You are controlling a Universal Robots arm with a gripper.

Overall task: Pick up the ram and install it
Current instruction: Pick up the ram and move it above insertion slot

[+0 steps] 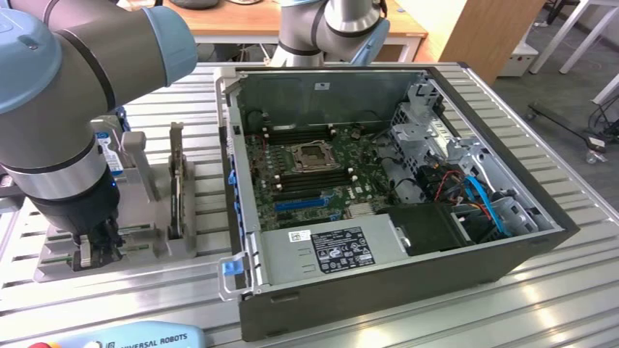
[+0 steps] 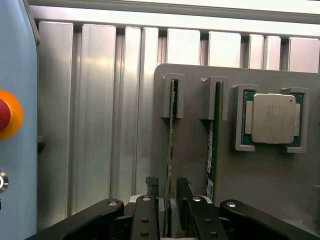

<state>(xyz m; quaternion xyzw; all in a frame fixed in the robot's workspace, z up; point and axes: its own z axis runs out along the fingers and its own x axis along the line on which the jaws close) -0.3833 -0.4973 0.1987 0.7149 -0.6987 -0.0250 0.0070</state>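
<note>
Next, my gripper grabs the stick by its exposed long edge (image 2: 169, 167) to install the ram in a motherboard slot.
The ram (image 2: 170, 130) is a thin green stick seen edge-on, standing in a slot of the grey holder (image 2: 192, 150). A second stick like it (image 2: 211, 145) stands in the neighbouring slot. My gripper (image 2: 167, 183) is open, with its black fingertips (image 2: 152, 182) on either side of the first stick's near end and narrow gaps showing on both sides. In the exterior view the gripper (image 1: 97, 250) hangs low over the holder (image 1: 145, 254) at that view's left, beside the open computer case (image 1: 387, 167).
A square silver processor (image 2: 273, 118) sits in its own pocket of the holder. A dark expansion card (image 1: 176, 181) stands upright in the holder. The motherboard (image 1: 309, 167) lies open inside the case. A teach pendant (image 1: 135, 337) with a red button (image 2: 7, 114) lies close by.
</note>
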